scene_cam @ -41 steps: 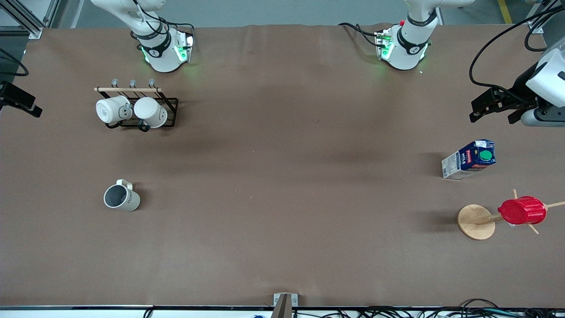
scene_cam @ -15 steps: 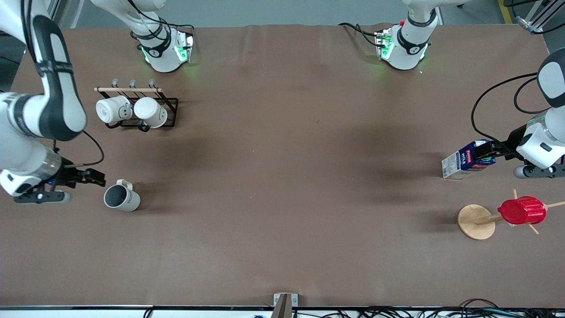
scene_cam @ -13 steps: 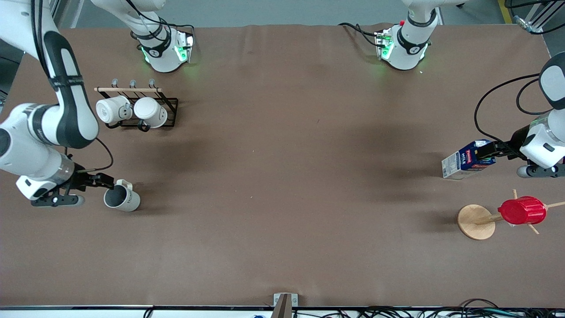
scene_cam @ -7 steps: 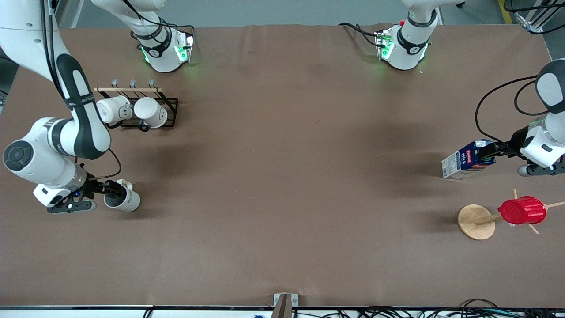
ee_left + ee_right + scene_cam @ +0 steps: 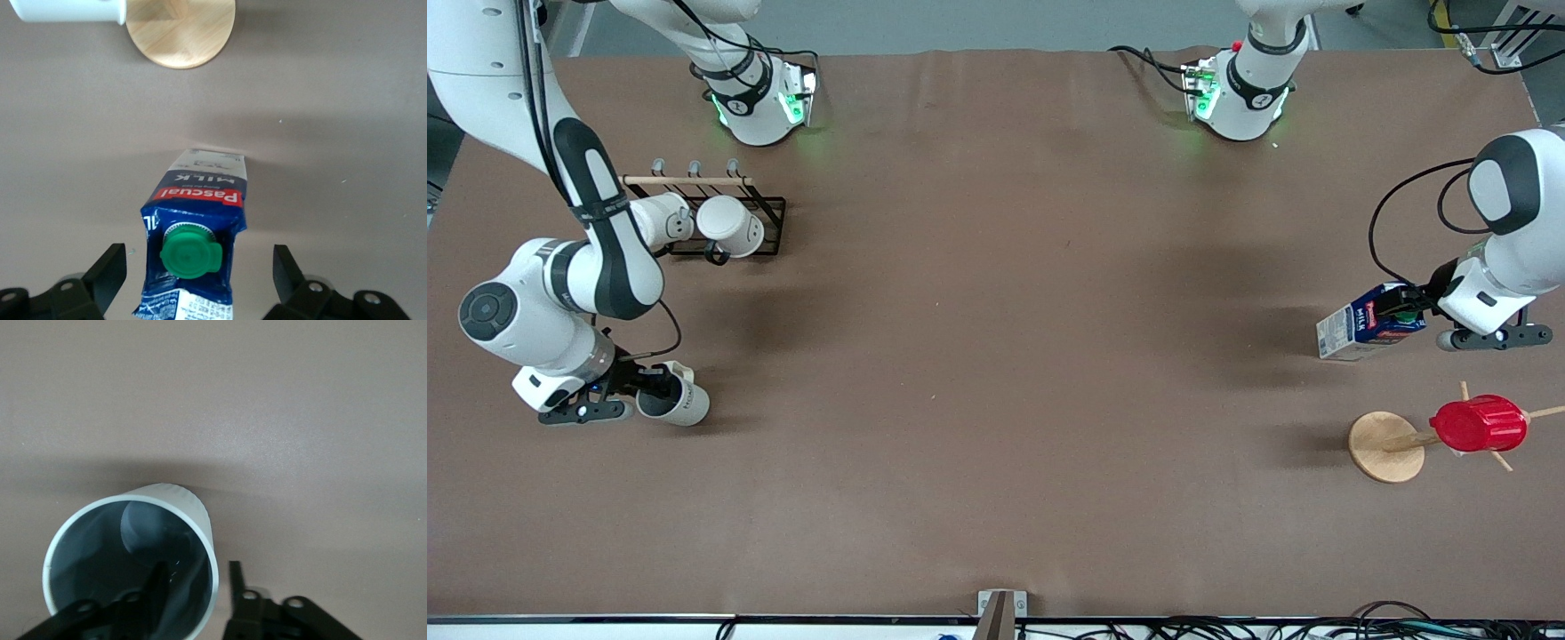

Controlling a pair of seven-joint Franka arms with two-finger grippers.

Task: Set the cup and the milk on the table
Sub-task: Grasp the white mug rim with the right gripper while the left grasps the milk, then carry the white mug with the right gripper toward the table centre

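I need to grab the milk carton by its capped top end [image 5: 1395, 304] [image 5: 190, 257] with my left gripper next, so that I can place the milk on the tabletop.
The cup [image 5: 680, 404], cream-beige with a dark grey inside, stands upright on the brown table [image 5: 996, 356] toward the right arm's end. My right gripper [image 5: 654, 388] is open across its rim, one finger inside the mouth and one outside; the right wrist view shows the cup [image 5: 133, 547] and the gripper [image 5: 197, 580]. The milk [image 5: 1369, 322], a blue and white carton with a green cap, stands toward the left arm's end. My left gripper [image 5: 1409, 307] is open at its top. In the left wrist view the milk [image 5: 197, 200] sits between the wide-apart fingers of the gripper [image 5: 197, 257].
A black wire rack [image 5: 769, 209] with two whiter mugs [image 5: 729, 222] stands farther from the front camera than the cup. A red ribbed cup [image 5: 1478, 424] hangs on a wooden stand [image 5: 1385, 446], nearer the front camera than the milk; its base [image 5: 180, 33] shows in the left wrist view.
The right arm came in from the table's end, and one finger of its gripper entered the cup's mouth. The left gripper came down around the carton's top. Cup and milk have not moved.
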